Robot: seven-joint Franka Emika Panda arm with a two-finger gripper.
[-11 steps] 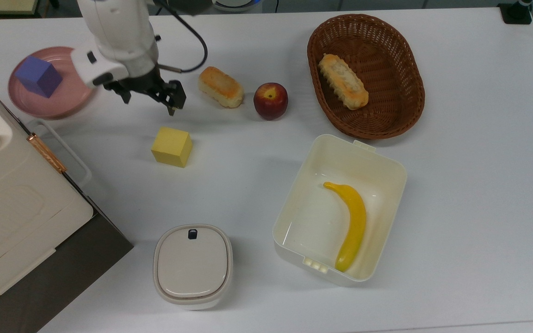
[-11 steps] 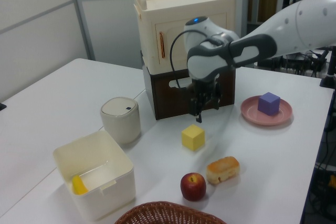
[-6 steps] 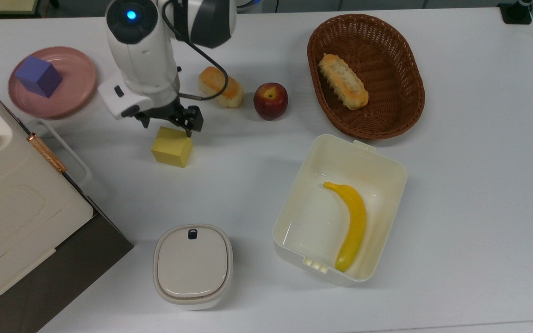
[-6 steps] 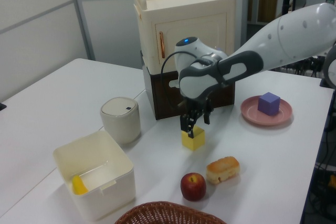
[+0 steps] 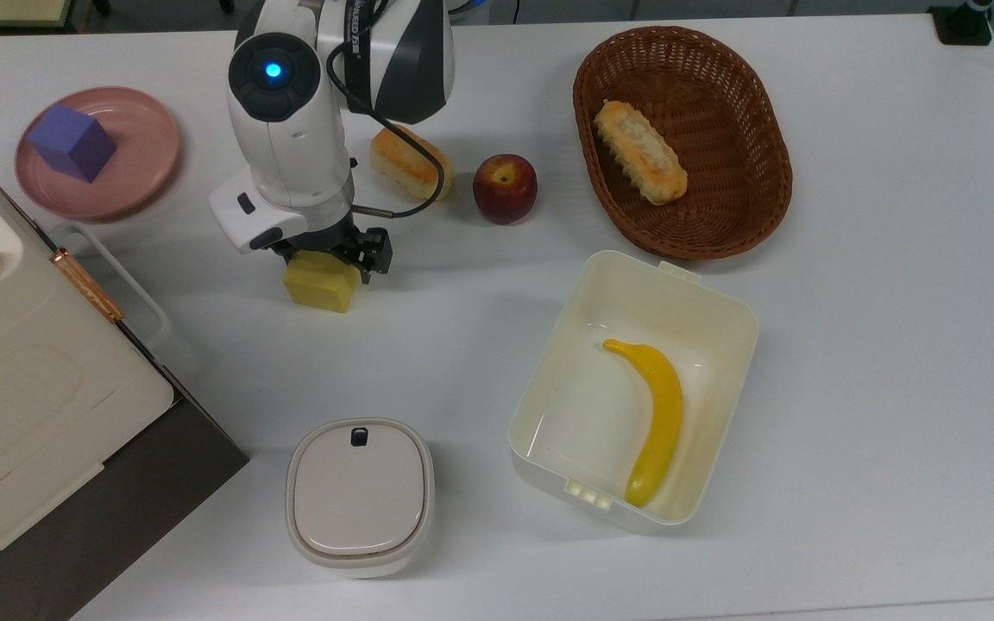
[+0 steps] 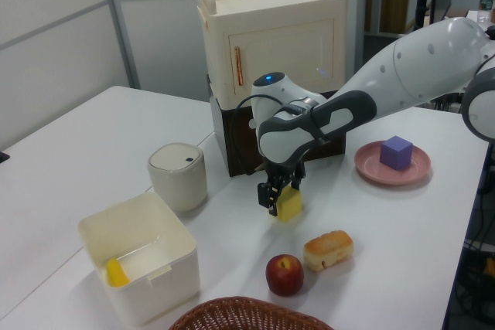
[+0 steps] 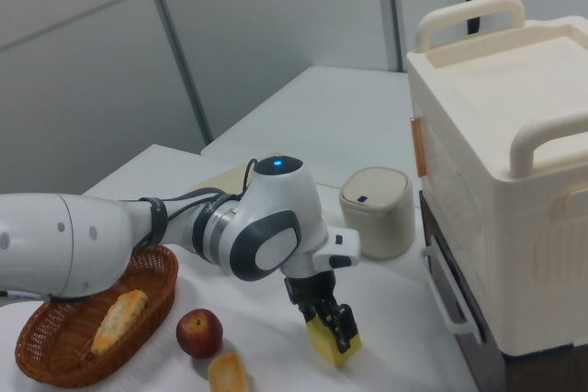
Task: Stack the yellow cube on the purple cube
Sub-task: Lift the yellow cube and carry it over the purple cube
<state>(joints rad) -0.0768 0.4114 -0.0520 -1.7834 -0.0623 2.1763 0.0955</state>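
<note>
The yellow cube is held by its opposite sides in my gripper and should be lifted next. Its bottom stays free to rest on the purple cube.
The yellow cube rests on the white table, left of centre in the top view, and also shows in the left view and the right view. My gripper has come down over it and is still open around it, one finger on each side of the block. The cube's top is partly hidden under the wrist. The purple cube sits on a pink plate at the top view's far left, well apart from the gripper. In the left view the purple cube is at the right.
A bread roll and an apple lie just behind the gripper. A wicker basket holds another bread. An open cream box holds a banana. A lidded canister and a large cream cabinet stand nearby.
The arm has shifted a little sideways and mainly lowered over the yellow cube, and the fingers now straddle the block. The cube has not moved.
</note>
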